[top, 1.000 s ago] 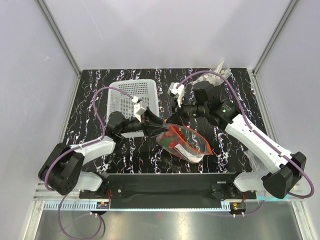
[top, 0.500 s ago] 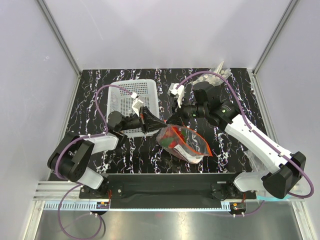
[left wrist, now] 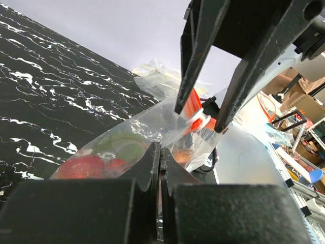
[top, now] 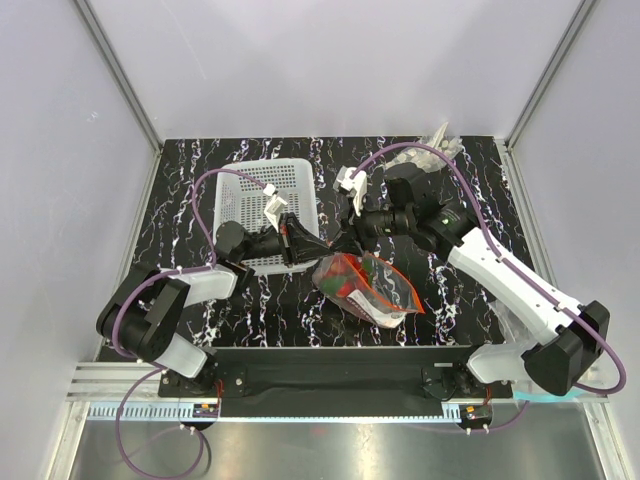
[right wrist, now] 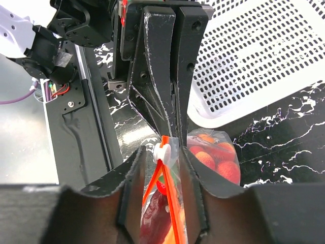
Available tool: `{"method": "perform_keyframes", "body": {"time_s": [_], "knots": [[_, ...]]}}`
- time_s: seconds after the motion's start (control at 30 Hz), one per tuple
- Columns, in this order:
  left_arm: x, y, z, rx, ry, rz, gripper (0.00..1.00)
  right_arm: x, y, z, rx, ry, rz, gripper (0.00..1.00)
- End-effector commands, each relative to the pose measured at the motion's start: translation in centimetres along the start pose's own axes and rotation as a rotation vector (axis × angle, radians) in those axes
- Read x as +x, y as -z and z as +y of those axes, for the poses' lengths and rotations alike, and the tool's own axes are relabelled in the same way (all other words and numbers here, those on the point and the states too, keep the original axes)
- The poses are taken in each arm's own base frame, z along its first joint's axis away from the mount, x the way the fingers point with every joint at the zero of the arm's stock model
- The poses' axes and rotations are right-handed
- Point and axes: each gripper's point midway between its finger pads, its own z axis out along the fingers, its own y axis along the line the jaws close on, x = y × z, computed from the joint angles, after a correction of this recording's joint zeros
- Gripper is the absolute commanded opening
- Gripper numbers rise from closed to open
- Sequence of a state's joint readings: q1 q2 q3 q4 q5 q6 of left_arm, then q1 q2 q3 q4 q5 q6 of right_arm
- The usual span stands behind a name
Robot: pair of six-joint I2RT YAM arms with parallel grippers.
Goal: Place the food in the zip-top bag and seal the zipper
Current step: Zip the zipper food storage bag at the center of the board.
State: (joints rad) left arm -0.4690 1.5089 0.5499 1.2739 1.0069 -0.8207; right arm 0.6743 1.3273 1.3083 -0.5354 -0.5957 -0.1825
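The white slider is between and level with my right gripper's fingers; closing now would hold it.
The zip-top bag (top: 368, 285) lies on the table in front of the basket, with red round pieces and green bits of food (top: 345, 280) inside. Its orange-red zipper (top: 392, 283) runs along the upper edge. My left gripper (top: 312, 243) is shut on the bag's clear corner (left wrist: 152, 124), and red food (left wrist: 86, 165) shows through the plastic. My right gripper (right wrist: 163, 157) is open; its fingers straddle the zipper (right wrist: 175, 213) on either side of the white slider (right wrist: 161, 151) without touching it. Red berries (right wrist: 216, 157) show inside the bag.
The white lattice basket (top: 262, 190) stands just behind the left gripper. A clear plastic wad (top: 440, 140) lies at the back right corner. More clear plastic (top: 510, 320) lies under the right arm. Grey walls enclose the black marbled table (top: 180, 200).
The left arm swung its gripper a little back and right, and shut on the bag's corner. The right gripper edged slightly left along the zipper. The bag has barely shifted.
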Motion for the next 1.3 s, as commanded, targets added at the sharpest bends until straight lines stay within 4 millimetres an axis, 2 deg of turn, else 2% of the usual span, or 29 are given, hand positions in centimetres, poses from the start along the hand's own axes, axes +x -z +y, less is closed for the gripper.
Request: {"method": "perform_keyframes", "body": {"time_s": [0.0, 0.1, 0.13, 0.17, 0.2, 0.3, 0.33, 0.37, 0.4, 0.43, 0.53, 0.6, 0.7, 0.87, 0.97, 1.17, 1.27], "knots": [[-3.6, -0.3, -2.7, 0.115, -0.247, -0.092, 0.00, -1.5, -0.1, 0.7, -0.040, 0.052, -0.036, 0.41], [-3.6, -0.3, -2.7, 0.113, -0.248, -0.091, 0.00, -1.3, -0.3, 0.7, -0.029, 0.060, -0.033, 0.41], [-3.6, -0.3, -2.7, 0.111, -0.247, -0.091, 0.00, -1.3, -0.3, 0.6, -0.020, 0.059, -0.031, 0.37], [-3.5, -0.3, -2.6, 0.109, -0.247, -0.090, 0.00, -1.3, -0.3, 0.4, -0.012, 0.058, -0.030, 0.28], [-3.6, -0.3, -2.6, 0.109, -0.249, -0.089, 0.00, -1.1, -0.4, 0.3, -0.008, 0.054, -0.022, 0.23], [-3.6, -0.2, -2.7, 0.107, -0.252, -0.090, 0.00, -1.2, -0.4, 0.2, -0.005, 0.053, -0.020, 0.20], [-3.6, -0.2, -2.7, 0.106, -0.254, -0.091, 0.00, -1.2, -0.5, 0.2, -0.003, 0.051, -0.022, 0.16], [-3.5, -0.2, -2.7, 0.107, -0.259, -0.089, 0.00, -1.3, -0.4, 0.0, 0.010, 0.047, -0.023, 0.06], [-3.6, -0.2, -2.9, 0.108, -0.266, -0.092, 0.00, -1.3, -0.4, -0.1, 0.014, 0.046, -0.025, 0.03], [-3.5, -0.1, -2.8, 0.101, -0.264, -0.096, 0.06, -1.4, -0.4, -0.1, 0.016, 0.042, -0.029, 0.00], [-3.4, 0.3, -2.9, 0.077, -0.294, -0.119, 0.33, -2.0, 0.0, -0.2, 0.041, 0.037, -0.056, 0.00], [-3.7, 0.5, -3.1, 0.064, -0.332, -0.136, 0.40, -2.4, 0.3, -0.2, 0.051, 0.038, -0.074, 0.00], [-3.4, 0.6, -2.9, 0.048, -0.333, -0.121, 0.43, -2.5, 0.4, -0.1, 0.056, 0.036, -0.083, 0.00], [-3.8, 0.5, -3.5, 0.071, -0.343, -0.134, 0.43, -2.7, 0.4, 0.1, 0.044, 0.033, -0.095, 0.00], [-4.1, 0.2, -3.5, 0.082, -0.340, -0.127, 0.31, -2.8, 0.4, 0.3, 0.035, 0.029, -0.101, 0.00], [-4.9, -0.2, -3.1, 0.074, -0.334, -0.145, 0.34, -2.4, 0.1, 0.4, 0.017, 0.021, -0.087, 0.00], [-5.1, -0.4, -2.8, 0.067, -0.332, -0.142, 0.30, -2.4, 0.1, 0.6, 0.010, 0.021, -0.094, 0.00]]}}
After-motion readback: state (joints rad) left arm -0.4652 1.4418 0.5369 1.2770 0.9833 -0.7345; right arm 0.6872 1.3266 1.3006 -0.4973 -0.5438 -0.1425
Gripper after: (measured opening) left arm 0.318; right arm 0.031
